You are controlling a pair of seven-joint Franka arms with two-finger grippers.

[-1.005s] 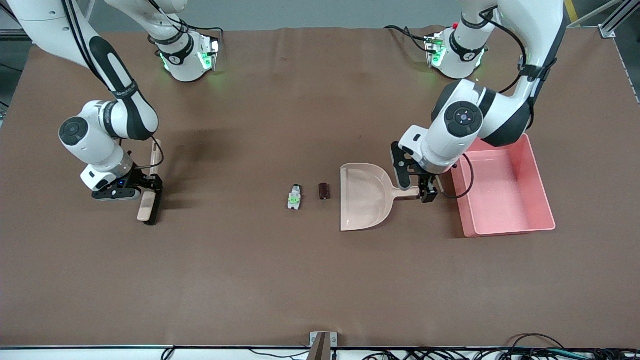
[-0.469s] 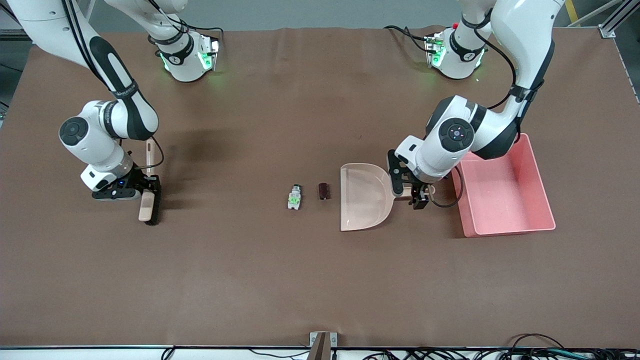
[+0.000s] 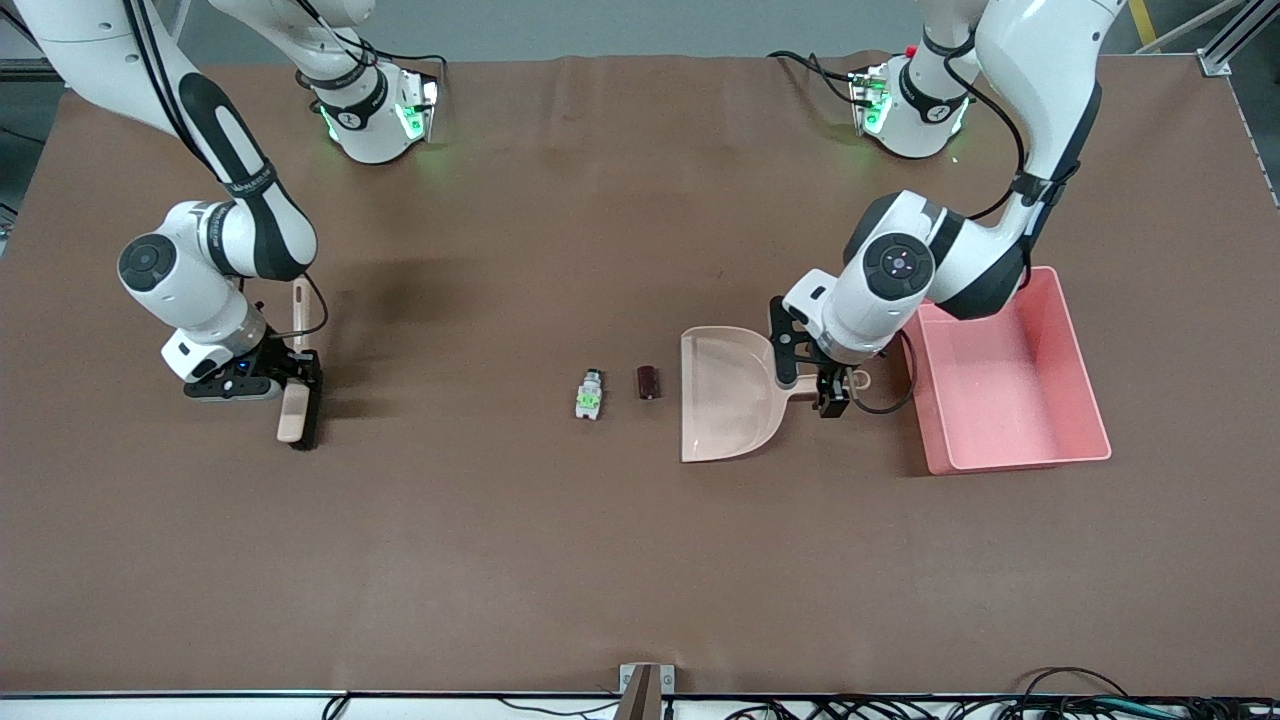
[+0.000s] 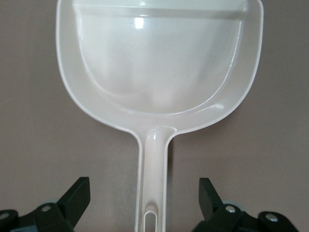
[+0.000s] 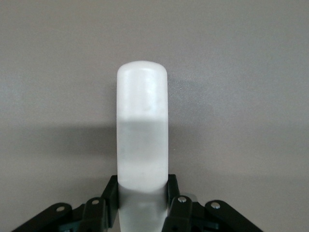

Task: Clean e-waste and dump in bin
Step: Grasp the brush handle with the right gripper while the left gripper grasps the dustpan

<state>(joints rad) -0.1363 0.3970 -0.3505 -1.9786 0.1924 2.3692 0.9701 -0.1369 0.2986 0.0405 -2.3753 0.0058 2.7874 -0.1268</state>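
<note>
I need to lower my left gripper first and then close it on the handle. Its open fingers are above the dustpan's handle (image 4: 154,188), so they would miss if I closed now.
The e-waste lies mid-table: a white-grey component with a green patch (image 3: 590,393) and a dark maroon stubby cylinder (image 3: 648,381), just off the mouth of the beige dustpan (image 3: 725,400). My left gripper (image 3: 812,385) is open, its fingers astride the dustpan's handle (image 4: 154,188) without touching it; the wrist view shows the gripper (image 4: 144,186) and the pan (image 4: 159,72). The pink bin (image 3: 1005,400) stands beside the handle, toward the left arm's end. My right gripper (image 3: 300,385) is shut on the beige brush (image 3: 296,410), also in its wrist view (image 5: 142,130).
The brown mat (image 3: 560,560) covers the table. The arms' bases (image 3: 375,110) stand along the edge farthest from the front camera. Cables (image 3: 1000,705) run along the near edge.
My left gripper has moved along the dustpan's handle toward the pan, away from the bin. The right arm with the brush has barely shifted.
</note>
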